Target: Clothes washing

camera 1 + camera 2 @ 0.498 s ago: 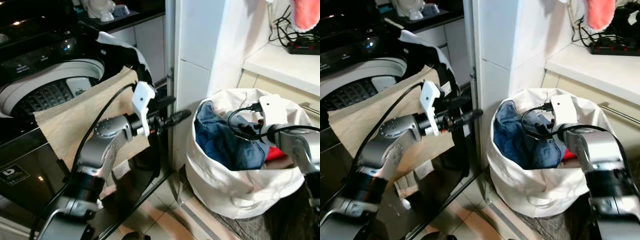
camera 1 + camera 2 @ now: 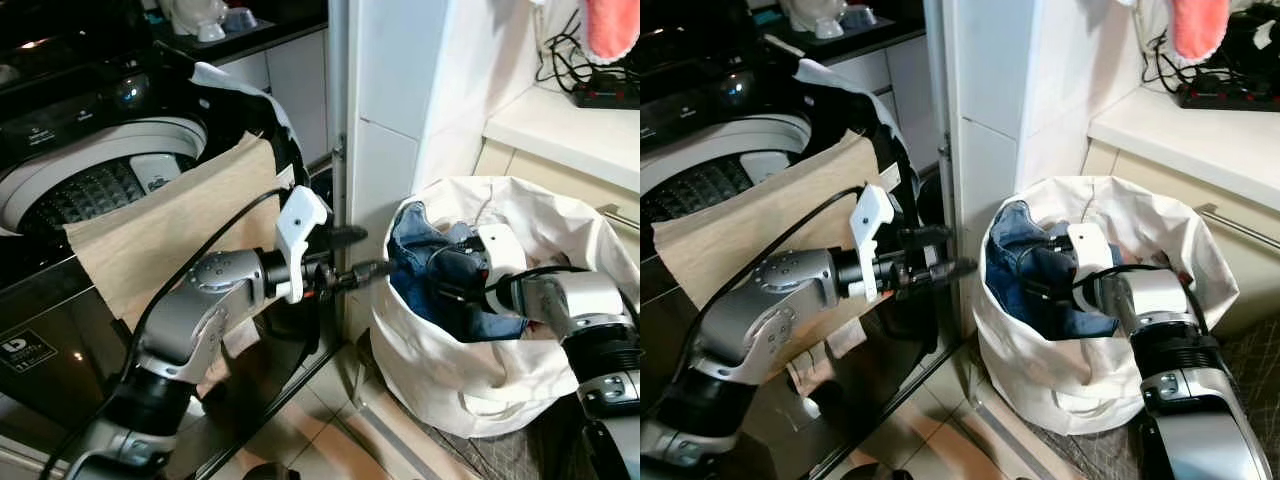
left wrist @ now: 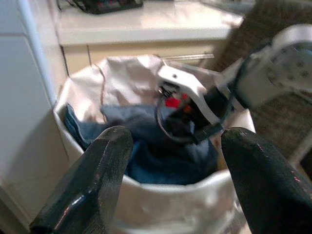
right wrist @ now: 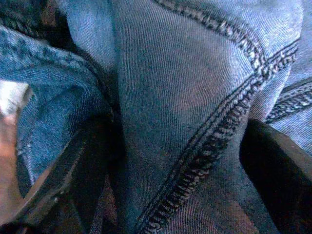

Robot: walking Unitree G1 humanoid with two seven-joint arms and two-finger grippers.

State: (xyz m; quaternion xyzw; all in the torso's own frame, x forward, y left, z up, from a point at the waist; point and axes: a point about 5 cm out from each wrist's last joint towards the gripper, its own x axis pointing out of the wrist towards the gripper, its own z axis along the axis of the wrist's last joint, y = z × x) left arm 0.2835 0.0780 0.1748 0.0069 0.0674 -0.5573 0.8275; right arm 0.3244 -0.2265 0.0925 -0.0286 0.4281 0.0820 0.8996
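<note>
My right gripper needs to pinch the jeans by a seamed fold (image 4: 195, 141) next. Only that fold stands up, and the slack denim lies bunched in the bag.
A white laundry bag (image 2: 470, 380) stands on the floor beside a white pillar, holding blue jeans (image 2: 415, 260) and something red (image 3: 170, 102). My right gripper (image 4: 180, 161) is pushed down into the jeans, open, with a fold of denim between its fingers (image 4: 73, 180). My left gripper (image 2: 367, 252) hovers open and bare just left of the bag's rim, pointing at it. The top-loading washing machine (image 2: 100, 165) is at the left with its drum uncovered. A beige cloth (image 2: 150, 240) hangs over its front edge, and a black and white garment (image 2: 240, 100) lies on its right corner.
The white pillar (image 2: 400, 100) rises between machine and bag. Behind the bag runs a counter (image 2: 570, 125) with a power strip (image 2: 605, 95), and a pink cloth (image 2: 610, 25) hangs above. Tiled floor (image 2: 320, 420) lies in front.
My right gripper has pushed further into the jeans, toward the bag's left side. My left gripper has dropped lower and moved toward the bag.
</note>
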